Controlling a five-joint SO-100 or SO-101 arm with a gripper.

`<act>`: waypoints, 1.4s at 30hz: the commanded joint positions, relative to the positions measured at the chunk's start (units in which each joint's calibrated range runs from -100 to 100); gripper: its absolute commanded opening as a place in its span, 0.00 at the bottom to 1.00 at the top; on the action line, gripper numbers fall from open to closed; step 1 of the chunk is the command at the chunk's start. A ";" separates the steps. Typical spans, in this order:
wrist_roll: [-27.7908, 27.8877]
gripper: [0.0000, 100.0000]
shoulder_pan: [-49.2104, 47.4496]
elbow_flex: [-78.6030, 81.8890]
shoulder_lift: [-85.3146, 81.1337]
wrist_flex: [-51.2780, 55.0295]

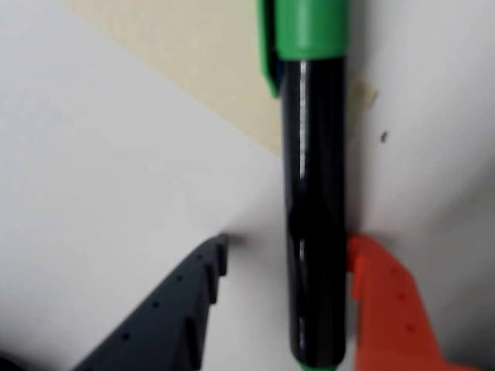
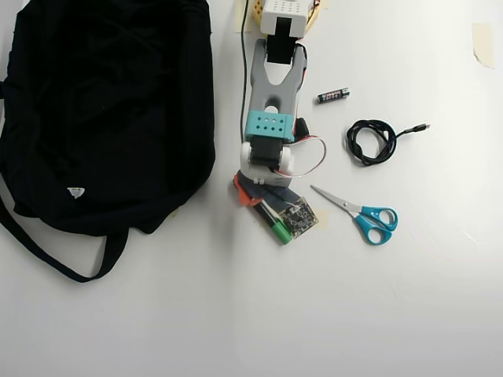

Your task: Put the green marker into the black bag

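I need to grab the green marker (image 1: 313,201) by its dark lower body (image 1: 317,278) next, so that I can put the marker into the black bag.
The green marker (image 1: 313,201) lies on the white table, dark barrel toward the camera and green cap at the top of the wrist view. My gripper (image 1: 288,247) is open around the barrel. The orange finger (image 1: 387,301) touches its right side, and the dark grey finger (image 1: 186,309) stands well off to the left. In the overhead view the marker's green cap (image 2: 279,232) and some of its dark barrel poke out below the gripper (image 2: 259,206), whose fingers show below the wrist. The black bag (image 2: 102,110) lies flat at the left, well apart from the marker.
Blue-handled scissors (image 2: 357,214) lie right of the gripper. A coiled black cable (image 2: 371,141) and a small black battery (image 2: 332,95) sit further back right. The bag's strap (image 2: 55,255) loops out toward the front left. A beige tape patch (image 1: 201,54) is under the marker.
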 commanded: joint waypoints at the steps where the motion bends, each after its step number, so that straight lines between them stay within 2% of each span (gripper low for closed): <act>1: 0.21 0.20 0.15 -1.61 -0.64 0.39; 8: 0.21 0.15 0.45 -1.70 -0.81 0.39; 42: 0.47 0.06 1.27 -1.70 -1.47 0.39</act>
